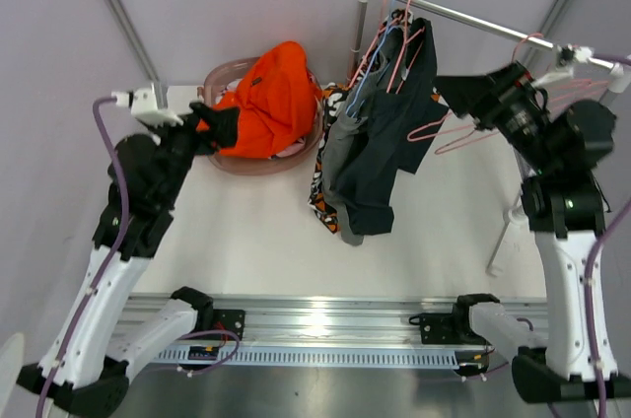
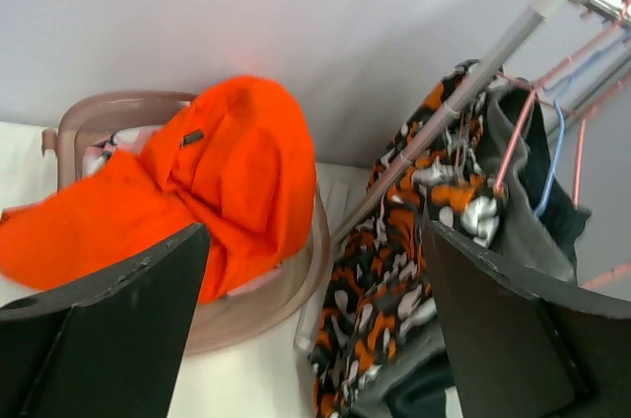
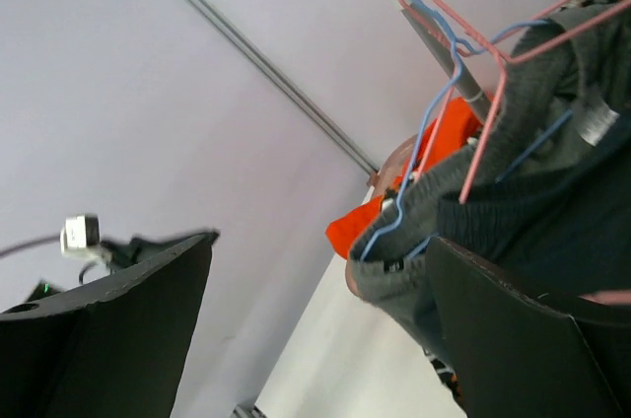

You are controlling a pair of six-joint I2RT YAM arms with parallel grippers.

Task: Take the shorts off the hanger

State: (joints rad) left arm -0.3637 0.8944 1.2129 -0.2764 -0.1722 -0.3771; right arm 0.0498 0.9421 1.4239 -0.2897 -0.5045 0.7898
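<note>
I need to grab the pink hanger next with my right gripper by its bare sloping arm, below the hanger's neck. The charcoal shorts are then free to remove.
Three shorts hang on hangers at the left end of the rail [image 1: 473, 22]: dark charcoal shorts [image 1: 394, 142], grey shorts [image 1: 340, 152] and orange-black-white blotch-patterned shorts [image 1: 323, 196]. Plain orange shorts [image 1: 276, 98] lie heaped in the pink basket [image 1: 225, 71]. My left gripper [image 1: 222, 127] stands open at the basket's near left, with nothing between its fingers [image 2: 108, 319]. In the right wrist view the grey shorts [image 3: 434, 201] ride a blue hanger [image 3: 424, 142] and the charcoal shorts [image 3: 552, 191] a pink hanger [image 3: 493, 93]. My right gripper [image 1: 449, 93] is open just right of the charcoal shorts, holding nothing.
Empty pink hangers [image 1: 449, 132] dangle from the rail beside my right gripper. The rack's upright post [image 1: 363, 14] stands next to the basket, and its right leg [image 1: 508, 231] comes down near the right arm. A wall lies close behind.
</note>
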